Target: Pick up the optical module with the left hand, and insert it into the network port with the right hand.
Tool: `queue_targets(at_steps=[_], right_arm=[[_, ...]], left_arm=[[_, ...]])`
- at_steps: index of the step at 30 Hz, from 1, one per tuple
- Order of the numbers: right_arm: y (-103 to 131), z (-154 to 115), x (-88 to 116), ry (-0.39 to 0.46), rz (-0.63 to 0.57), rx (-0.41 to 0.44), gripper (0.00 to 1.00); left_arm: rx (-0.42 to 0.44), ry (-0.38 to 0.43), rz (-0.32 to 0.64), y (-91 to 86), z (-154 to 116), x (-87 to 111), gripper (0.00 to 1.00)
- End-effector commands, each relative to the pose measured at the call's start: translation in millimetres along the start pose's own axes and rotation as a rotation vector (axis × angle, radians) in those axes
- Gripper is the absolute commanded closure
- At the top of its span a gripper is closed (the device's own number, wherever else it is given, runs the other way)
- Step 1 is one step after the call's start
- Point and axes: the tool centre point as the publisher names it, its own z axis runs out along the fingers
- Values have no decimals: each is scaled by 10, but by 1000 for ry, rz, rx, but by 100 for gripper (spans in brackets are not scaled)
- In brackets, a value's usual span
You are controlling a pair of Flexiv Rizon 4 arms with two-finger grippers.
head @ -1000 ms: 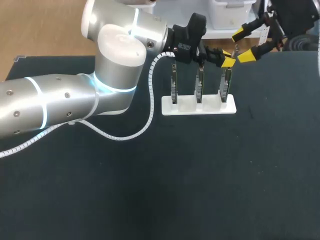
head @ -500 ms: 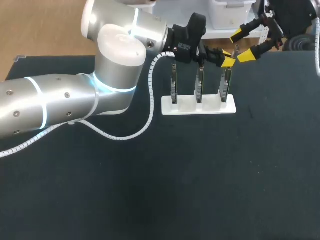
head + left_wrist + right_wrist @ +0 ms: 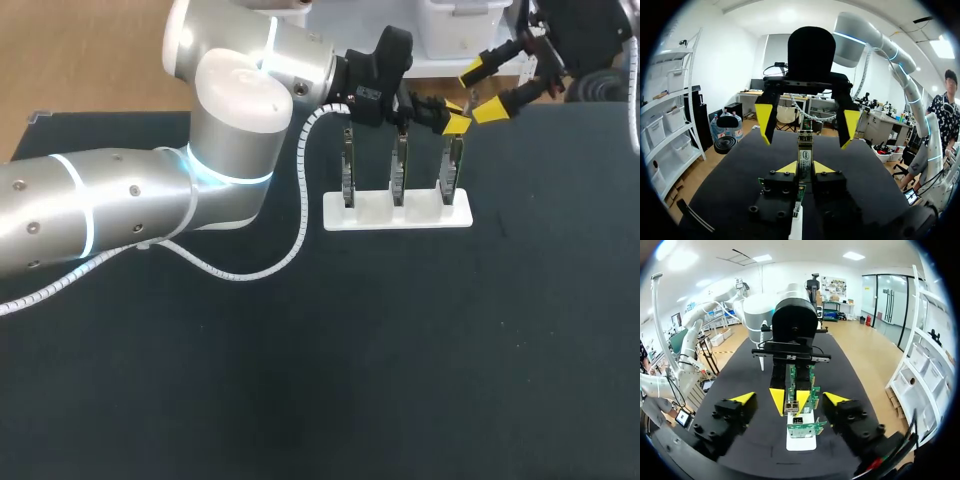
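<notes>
My right gripper will next pinch the optical module by its bare upper end (image 3: 469, 102) (image 3: 791, 406), so that it can insert the module into the network port.
My left gripper (image 3: 452, 120) hangs over the right-hand board of the white stand (image 3: 375, 212), shut on the optical module (image 3: 805, 150), a slim metal piece sticking out past its yellow tips. In the left wrist view my left gripper (image 3: 805, 168) pinches the module's near end. My right gripper (image 3: 484, 90) faces it from the far right, open, one finger on each side of the module and apart from it. From the right wrist my right gripper (image 3: 789, 398) frames the module (image 3: 791, 406) and the left gripper (image 3: 790, 396). A green board with the network port (image 3: 798, 420) stands just below.
The white stand carries three upright green circuit boards (image 3: 399, 165) in a row on the black table (image 3: 400, 350). My left arm's silver body (image 3: 230, 130) and its white cable (image 3: 300, 215) lie left of the stand.
My right gripper has edged slightly toward the left gripper's tip. The left arm and the module have stayed still.
</notes>
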Motion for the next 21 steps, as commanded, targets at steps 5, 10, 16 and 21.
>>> queue_targets(at_steps=[5,10,16,21], right_arm=[[7,9,11,10,3,16,100],[5,7,11,10,3,20,100],[4,7,14,10,3,20,100],[3,5,14,10,3,19,100]], left_arm=[[1,3,-1,4,-2,-7,100],[1,3,-1,4,-2,-7,100],[1,3,-1,4,-2,-7,100],[1,3,-1,4,-2,-7,60]])
